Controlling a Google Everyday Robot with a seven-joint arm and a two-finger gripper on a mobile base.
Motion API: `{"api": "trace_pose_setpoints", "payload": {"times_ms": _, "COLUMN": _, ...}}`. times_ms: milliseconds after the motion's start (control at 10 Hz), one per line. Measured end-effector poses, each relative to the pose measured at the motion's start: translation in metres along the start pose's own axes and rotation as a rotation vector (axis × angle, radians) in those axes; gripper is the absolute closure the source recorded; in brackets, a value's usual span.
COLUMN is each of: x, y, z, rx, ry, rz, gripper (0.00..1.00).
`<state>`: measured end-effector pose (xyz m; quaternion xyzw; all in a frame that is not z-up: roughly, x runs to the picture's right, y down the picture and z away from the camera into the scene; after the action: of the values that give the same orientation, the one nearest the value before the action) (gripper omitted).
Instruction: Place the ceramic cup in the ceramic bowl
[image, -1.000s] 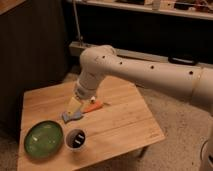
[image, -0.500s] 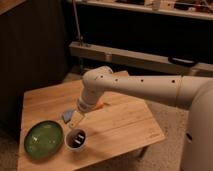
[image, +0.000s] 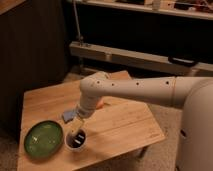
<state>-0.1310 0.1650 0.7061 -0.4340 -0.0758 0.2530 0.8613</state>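
Note:
The ceramic cup needs to go in the green bowl, so the gripper next needs to grab the cup by its rim (image: 68, 138).
The ceramic cup (image: 76, 140), pale outside and dark inside, stands upright near the front edge of the wooden table (image: 122, 125). Just to its left lies the ceramic bowl (image: 44, 138), a wide green dish with nothing in it. My gripper (image: 75, 131) hangs from the white arm (image: 130, 91) and points down right over the cup, with its pale yellow fingertips at the cup's rim. The fingers stand open, and the cup rests on the table.
A small blue object (image: 67, 116) lies on the table just behind the cup, next to the wrist. A bit of orange (image: 103, 104) shows behind the arm. The table's front and right edges are close. Dark shelving fills the background.
The arm has moved almost straight down, bringing the gripper closer to the cup's rim. Cup and bowl have not moved.

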Motion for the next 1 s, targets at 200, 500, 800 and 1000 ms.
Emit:
{"api": "trace_pose_setpoints", "payload": {"times_ms": 200, "x": -0.002, "y": 0.004, "z": 0.012, "rx": 0.002, "ry": 0.031, "rz": -0.012, "gripper": 0.20}}
{"api": "trace_pose_setpoints", "payload": {"times_ms": 500, "x": -0.003, "y": 0.002, "z": 0.024, "rx": 0.015, "ry": 0.046, "rz": -0.018, "gripper": 0.20}}
{"api": "trace_pose_setpoints", "payload": {"times_ms": 800, "x": -0.004, "y": 0.001, "z": 0.033, "rx": 0.013, "ry": 0.038, "rz": -0.029, "gripper": 0.20}}
{"api": "trace_pose_setpoints", "payload": {"times_ms": 1000, "x": -0.007, "y": 0.001, "z": 0.037, "rx": 0.012, "ry": 0.041, "rz": -0.039, "gripper": 0.20}}
